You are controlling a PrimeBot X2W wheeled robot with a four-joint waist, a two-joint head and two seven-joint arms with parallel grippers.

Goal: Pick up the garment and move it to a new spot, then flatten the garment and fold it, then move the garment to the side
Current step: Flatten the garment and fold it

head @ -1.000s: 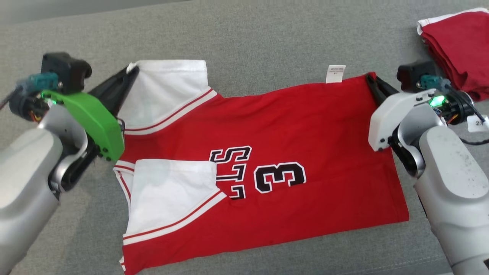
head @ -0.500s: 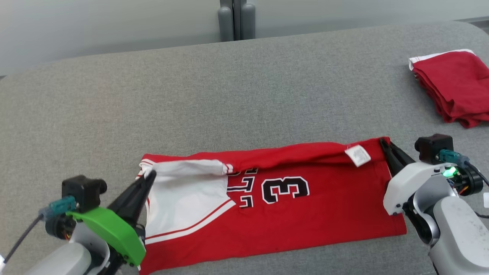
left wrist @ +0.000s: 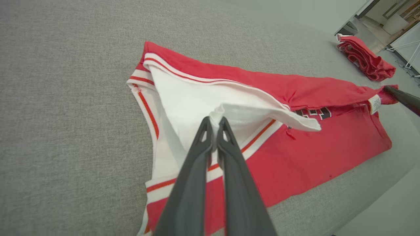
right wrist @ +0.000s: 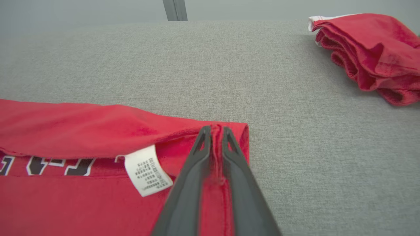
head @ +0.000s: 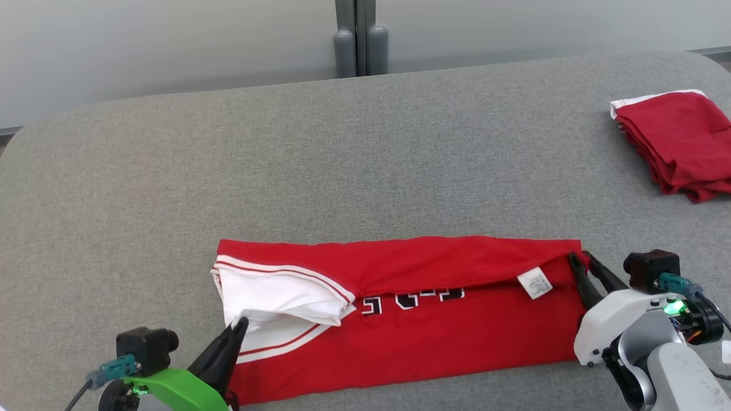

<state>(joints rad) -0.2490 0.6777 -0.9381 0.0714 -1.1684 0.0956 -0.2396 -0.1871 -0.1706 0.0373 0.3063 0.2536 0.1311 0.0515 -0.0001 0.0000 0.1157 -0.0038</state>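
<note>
My right gripper has to pick up the jersey next by the red hem corner (head: 575, 254) beside the white label (head: 535, 282), so that the jersey can be folded.
The garment (head: 428, 337), a red jersey with white sleeves and black lettering, lies on the grey table (head: 342, 171), folded lengthwise so its upper layer covers most of the lettering. My left gripper (head: 240, 324) is at the near left, shut on the edge of the white sleeve (left wrist: 183, 108), pinched at the tips (left wrist: 216, 119). My right gripper (head: 579, 260) is at the garment's right corner. Its jaws stand slightly apart with the red hem (right wrist: 241, 131) lying between them (right wrist: 215, 128). A white label (right wrist: 147, 170) hangs just left of that gripper.
A folded pile of red cloth (head: 674, 140) rests at the table's far right, also seen in the right wrist view (right wrist: 370, 52). Two grey posts (head: 360, 40) stand behind the far edge. The table's near edge runs just below the garment.
The camera has tilted up. Both grippers have drawn the garment's far edge toward the near edge, folding it over the lettering. The right jaws have parted a little.
</note>
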